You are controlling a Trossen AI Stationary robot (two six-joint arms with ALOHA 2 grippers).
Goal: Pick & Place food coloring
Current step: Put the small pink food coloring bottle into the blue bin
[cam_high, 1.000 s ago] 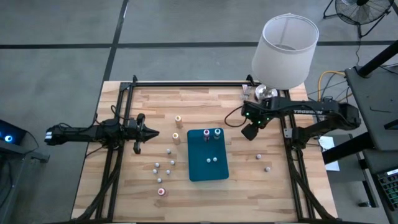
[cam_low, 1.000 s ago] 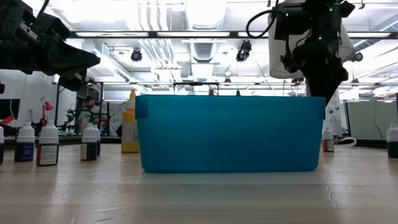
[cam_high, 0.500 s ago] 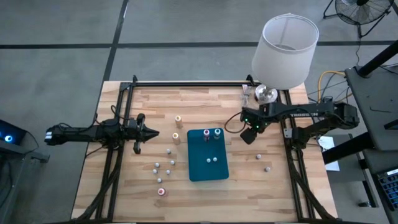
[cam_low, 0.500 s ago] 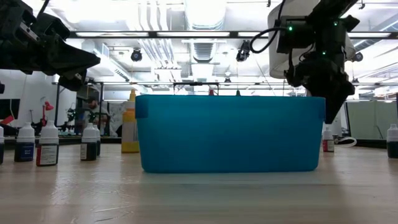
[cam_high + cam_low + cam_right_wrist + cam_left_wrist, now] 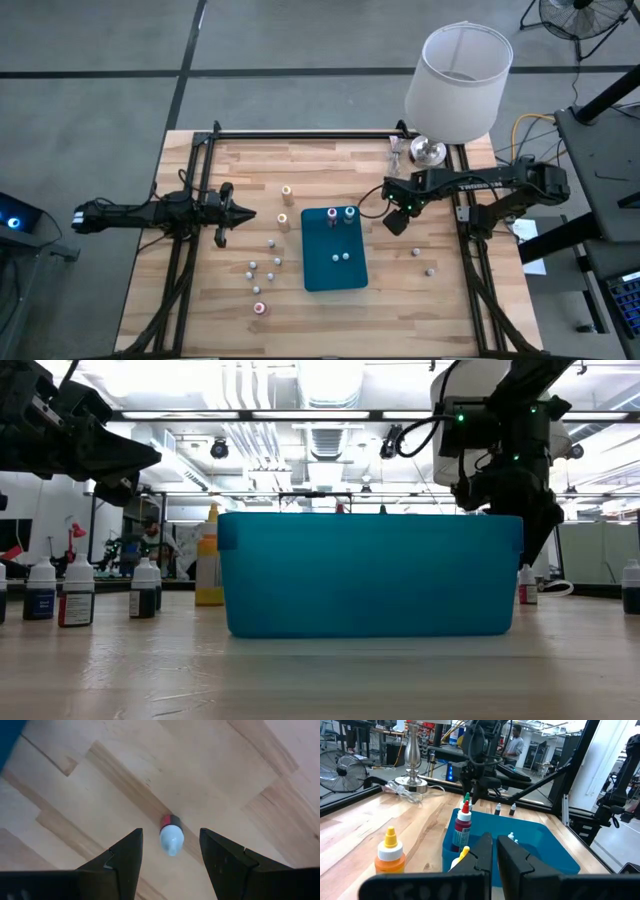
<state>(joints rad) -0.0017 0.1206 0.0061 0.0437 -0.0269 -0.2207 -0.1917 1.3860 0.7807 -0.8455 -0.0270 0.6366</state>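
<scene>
I should place the food coloring bottle in the teal tray, so next I should grab the bottle by its white cap with my right gripper.
The food coloring bottles are spread around the teal tray. Two taller ones and two small ones stand inside it. Several small bottles, an orange-topped one and a magenta-topped one stand on the table to its left. Two more stand to its right. My right gripper is open and points down over a white-capped bottle with a red label, which stands between its fingers untouched. My left gripper waits shut at the table's left, above the surface.
A white lamp shade stands over the table's far right corner, close behind my right arm. A chrome lamp base and its cables show there in the left wrist view. The tray's right wall is close to my right gripper.
My right gripper has come down and shifted slightly toward the tray and the near edge, ending over the red-labelled bottle right of the tray. My left arm has kept still.
</scene>
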